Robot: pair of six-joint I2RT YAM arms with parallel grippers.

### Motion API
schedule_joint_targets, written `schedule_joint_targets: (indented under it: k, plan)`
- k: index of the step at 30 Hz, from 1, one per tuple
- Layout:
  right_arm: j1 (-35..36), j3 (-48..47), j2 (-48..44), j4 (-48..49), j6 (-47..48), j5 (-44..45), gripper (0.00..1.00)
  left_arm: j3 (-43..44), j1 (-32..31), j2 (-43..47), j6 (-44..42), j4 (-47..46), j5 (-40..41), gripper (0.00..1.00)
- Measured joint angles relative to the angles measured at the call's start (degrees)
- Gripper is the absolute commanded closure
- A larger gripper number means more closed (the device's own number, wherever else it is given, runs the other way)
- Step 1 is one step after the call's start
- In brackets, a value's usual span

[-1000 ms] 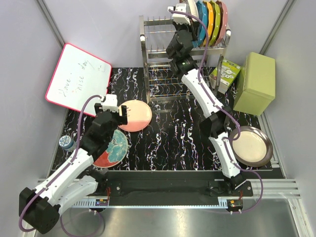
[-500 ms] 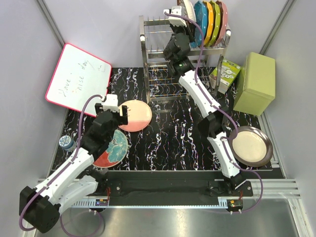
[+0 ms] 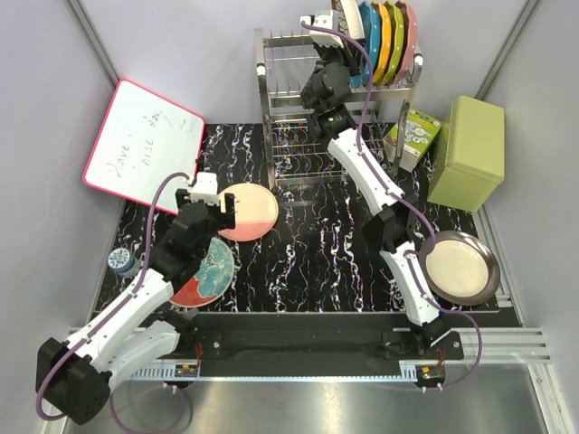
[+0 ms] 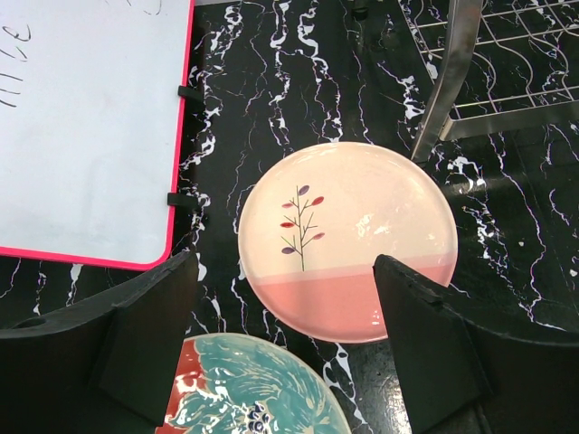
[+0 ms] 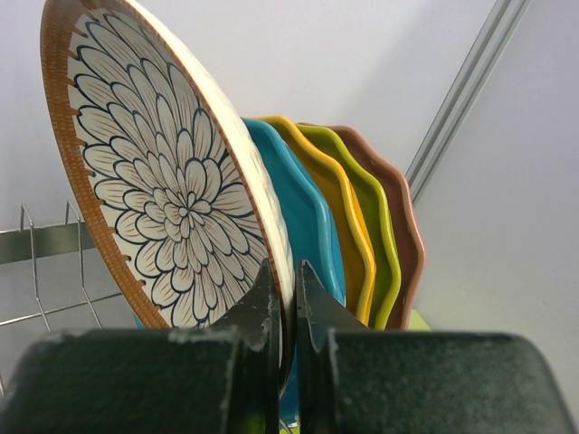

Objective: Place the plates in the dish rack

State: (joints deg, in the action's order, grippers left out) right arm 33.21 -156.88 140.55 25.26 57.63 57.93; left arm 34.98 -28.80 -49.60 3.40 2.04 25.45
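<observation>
The floral-petal plate, on edge close beside the blue plate (image 5: 312, 217), would stay on the dish rack's top level; my right gripper should open now.
My right gripper (image 3: 342, 45) (image 5: 285, 280) is shut on the lower rim of the brown-rimmed floral-petal plate (image 3: 351, 16) (image 5: 154, 181). It holds the plate on edge at the top tier of the steel dish rack (image 3: 289, 117), close beside a blue plate (image 5: 312, 217). My left gripper (image 3: 223, 212) (image 4: 285, 267) is open and hovers over the pink-and-cream sprig plate (image 3: 246, 212) (image 4: 348, 240), which lies flat on the table. The red plate with the teal flower (image 3: 206, 271) (image 4: 244, 389) lies just nearer. A cream plate with a dark rim (image 3: 461, 268) lies at the right.
Blue, orange, green and pink plates (image 3: 389, 41) stand in the rack's top tier. A red-framed whiteboard (image 3: 140, 145) (image 4: 81, 127) leans at the left. A green box (image 3: 466, 152) and a small carton (image 3: 412, 136) stand right of the rack. A small tin (image 3: 119, 261) sits at the left edge.
The right gripper has barely shifted the floral plate at the rack's top. The left arm has crept a little toward the pink-and-cream plate.
</observation>
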Motion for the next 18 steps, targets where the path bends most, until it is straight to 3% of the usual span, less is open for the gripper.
schedule_joint_targets:
  k: [7, 9, 18]
  plan:
    - [-0.11, 0.63, 0.0, 0.09, 0.5, 0.13, 1.0, 0.0, 0.0, -0.02, 0.09, -0.02, -0.11, 0.15]
    - [-0.2, 0.98, 0.0, -0.28, 0.46, 0.13, 0.88, 0.0, 0.0, -0.02, 0.09, -0.02, -0.11, 0.15]
    - [-0.26, 1.05, 0.0, 0.57, -0.59, -0.52, 0.76, 0.0, 0.0, -0.04, 0.13, -0.02, -0.13, 0.15]
